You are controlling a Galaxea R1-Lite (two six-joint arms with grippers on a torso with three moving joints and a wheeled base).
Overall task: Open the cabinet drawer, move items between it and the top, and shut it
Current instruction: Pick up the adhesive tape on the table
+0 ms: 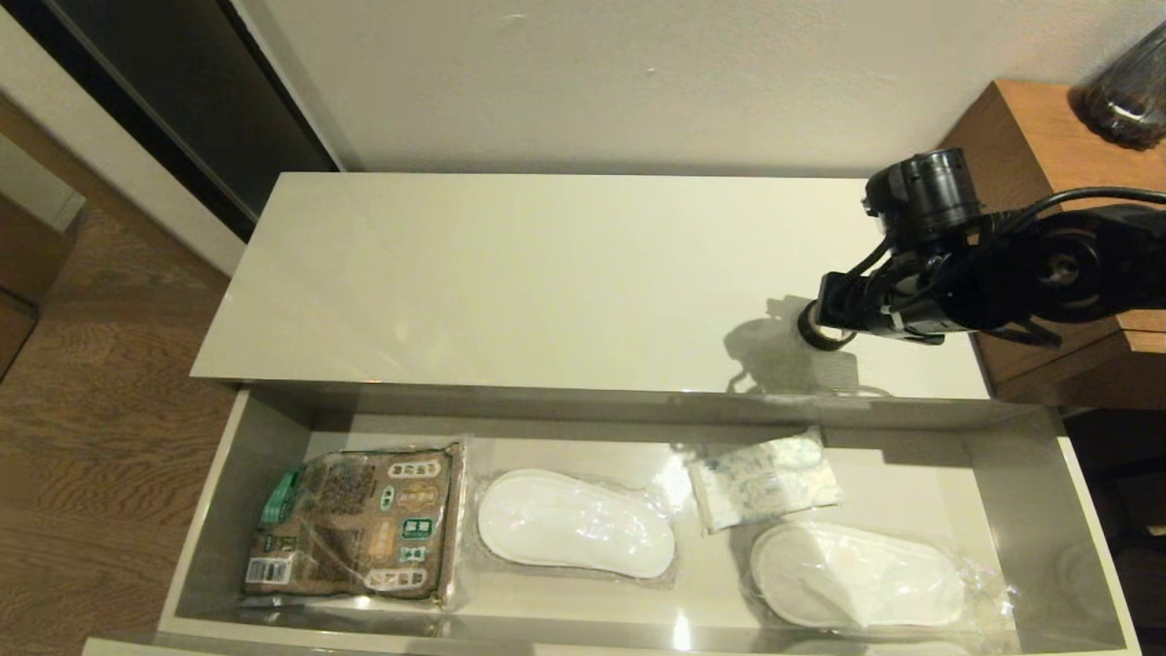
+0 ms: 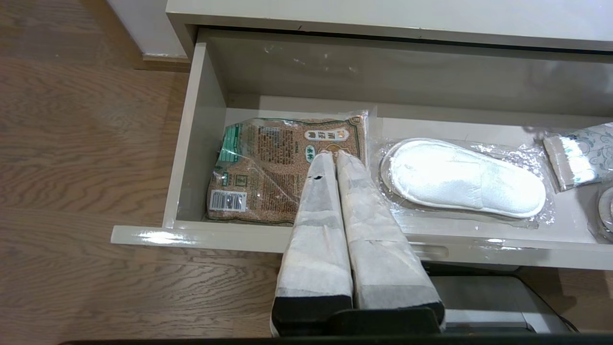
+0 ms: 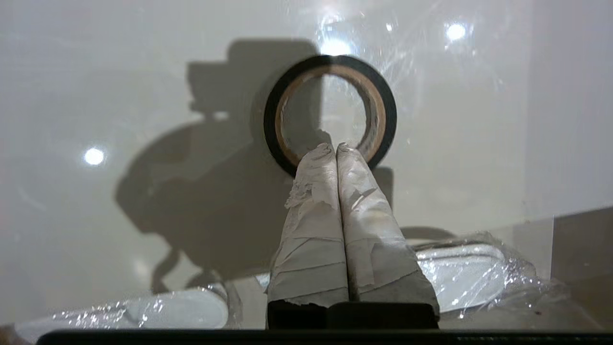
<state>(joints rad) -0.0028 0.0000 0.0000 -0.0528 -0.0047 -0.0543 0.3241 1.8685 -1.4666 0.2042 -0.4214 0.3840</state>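
Note:
The right gripper grabs the black tape roll by its outer rim point(image 1: 806, 327) point(image 3: 390, 118) next and moves it into the open drawer.
The cabinet drawer point(image 1: 1084, 547) stands pulled out, grey inside. In it, right of middle, lies the white packet with blue-green print point(image 1: 763, 478), also seen at the far edge of the left wrist view point(image 2: 584, 153). The black tape roll point(image 1: 823, 334) lies flat on the cream-white top point(image 1: 547, 273) near its right front corner. My right gripper point(image 3: 335, 147) is shut just above the roll point(image 3: 271, 120), tips over its near rim, nothing visible between the fingers. My left gripper point(image 2: 334, 154) is shut and empty, held in front of the drawer and pointing toward the brown packet.
The drawer also holds a brown-and-green printed packet point(image 1: 355, 524) at the left and two white slippers in clear bags point(image 1: 574, 524) point(image 1: 856, 574). A taller brown wooden unit point(image 1: 1029, 137) with a dark glass object point(image 1: 1130, 91) stands right of the top. Wood floor lies left.

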